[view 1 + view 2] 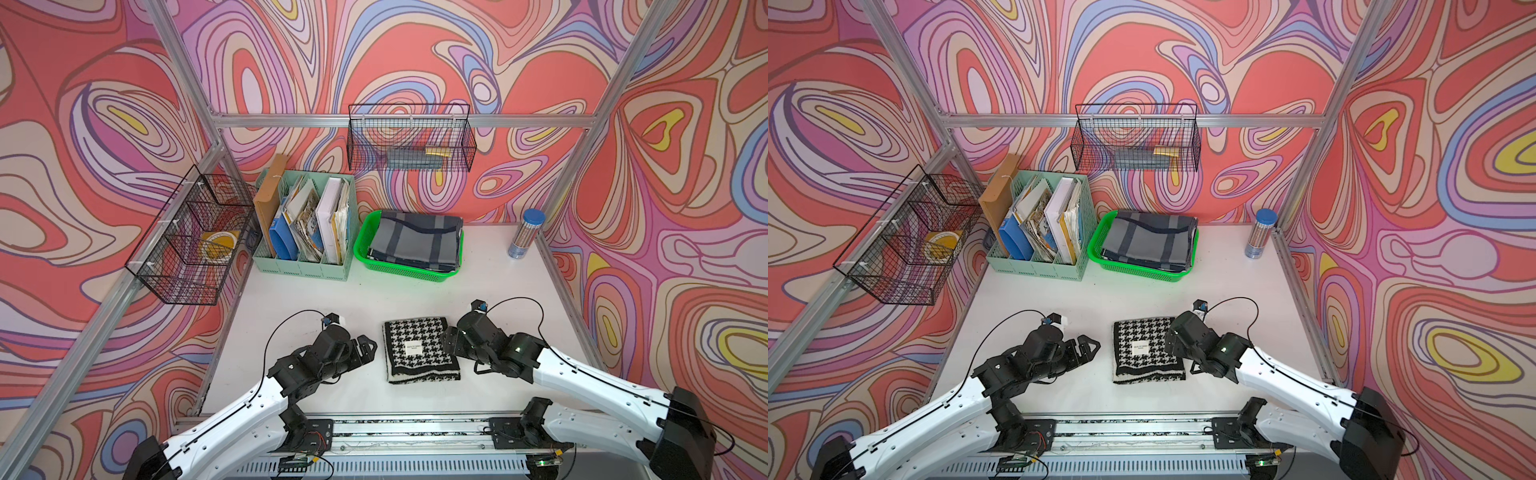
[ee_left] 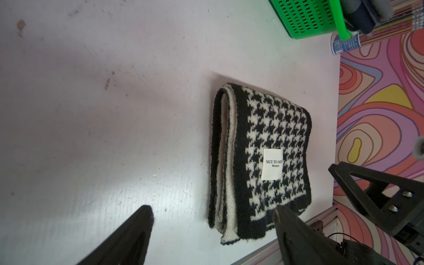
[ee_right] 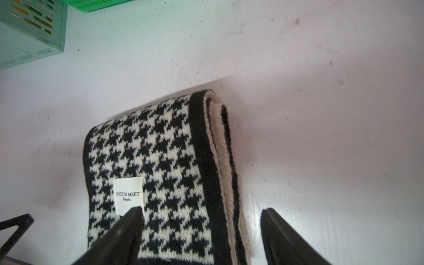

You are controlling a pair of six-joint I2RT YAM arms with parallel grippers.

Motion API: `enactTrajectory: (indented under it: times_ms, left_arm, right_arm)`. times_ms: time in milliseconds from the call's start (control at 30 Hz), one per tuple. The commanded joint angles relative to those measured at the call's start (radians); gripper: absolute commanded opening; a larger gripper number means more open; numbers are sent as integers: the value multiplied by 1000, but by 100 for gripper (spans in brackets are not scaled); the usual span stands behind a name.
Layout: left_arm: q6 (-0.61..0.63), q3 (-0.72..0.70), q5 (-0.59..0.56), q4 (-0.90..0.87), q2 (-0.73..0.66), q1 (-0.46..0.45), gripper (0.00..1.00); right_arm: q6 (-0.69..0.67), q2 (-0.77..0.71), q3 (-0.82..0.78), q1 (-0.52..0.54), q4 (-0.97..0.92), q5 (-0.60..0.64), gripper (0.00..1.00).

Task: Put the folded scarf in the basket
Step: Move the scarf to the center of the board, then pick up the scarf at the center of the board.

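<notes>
I should next grab the layered side edge of the folded scarf (image 1: 422, 351) with my right gripper, opposite my left gripper, to carry the scarf flat into the basket with both grippers.
The folded scarf (image 1: 422, 351) (image 1: 1148, 351), black-and-white houndstooth with a white label, lies flat on the white table near the front. My left gripper (image 1: 368, 345) (image 1: 1090, 345) is open just left of it; in the left wrist view (image 2: 213, 210) one fingertip (image 2: 281, 210) hangs by the scarf's (image 2: 270, 137) near corner. My right gripper (image 1: 449, 336) (image 1: 1171, 338) (image 3: 202, 211) is open and straddles the scarf's (image 3: 160, 165) right edge, holding nothing. The bright green basket (image 1: 361, 249) (image 1: 1096, 245) stands at the back with a grey plaid cloth (image 1: 415, 241) in it.
A mint file organiser (image 1: 305, 266) full of folders stands left of the basket. Black wire baskets hang on the left wall (image 1: 191, 249) and the back wall (image 1: 409, 137). A blue-capped tube (image 1: 525, 235) stands at the back right. Aluminium rails edge the table.
</notes>
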Motion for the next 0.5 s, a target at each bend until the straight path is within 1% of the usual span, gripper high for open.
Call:
enactTrajectory:
  times_ms: [0, 67, 167, 333, 467]
  left_arm:
    - [-35, -20, 20, 134, 57, -33, 87]
    - [-39, -11, 12, 156, 101, -52, 87]
    - [-47, -1, 0, 205, 165, -81, 87]
    - [-77, 3, -27, 274, 262, -113, 86]
    - [-79, 38, -58, 281, 325, -140, 86]
  right_arm:
    - [-24, 22, -44, -86, 190, -165, 81]
    - [-13, 34, -74, -128, 233, -206, 81]
    - [-14, 52, -89, -152, 234, -212, 80]
    - [-19, 77, -107, -157, 222, -221, 79]
    - [-42, 111, -99, -159, 182, -213, 79]
